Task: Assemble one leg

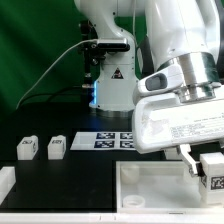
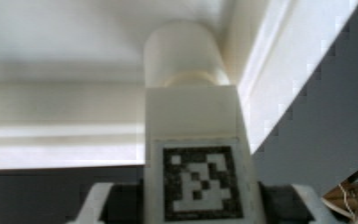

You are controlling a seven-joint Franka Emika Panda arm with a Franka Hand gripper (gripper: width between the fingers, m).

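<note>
The leg would stand, so I need to open my gripper: its lower end sits in the tray-like piece's corner (image 2: pixel 243 65).
My gripper (image 1: pixel 204 163) is shut on one leg (image 1: pixel 214 176), a chunky white block with a black-and-white tag. It holds the leg over the right end of the large white square tray-like piece (image 1: pixel 150 188). In the wrist view the leg (image 2: pixel 194 110) runs out from between my two fingers (image 2: pixel 112 206), tag facing the camera, and its rounded far end lies over a corner of the tray-like piece (image 2: pixel 69 110). Whether the leg touches that piece cannot be told. Two more legs (image 1: pixel 27 148) (image 1: pixel 57 147) stand on the black table at the exterior view's left.
The marker board (image 1: pixel 113 140) lies flat behind the tray-like piece. A white part (image 1: pixel 5 182) shows at the exterior view's left edge. The arm's base (image 1: pixel 112 70) stands at the back before a green curtain.
</note>
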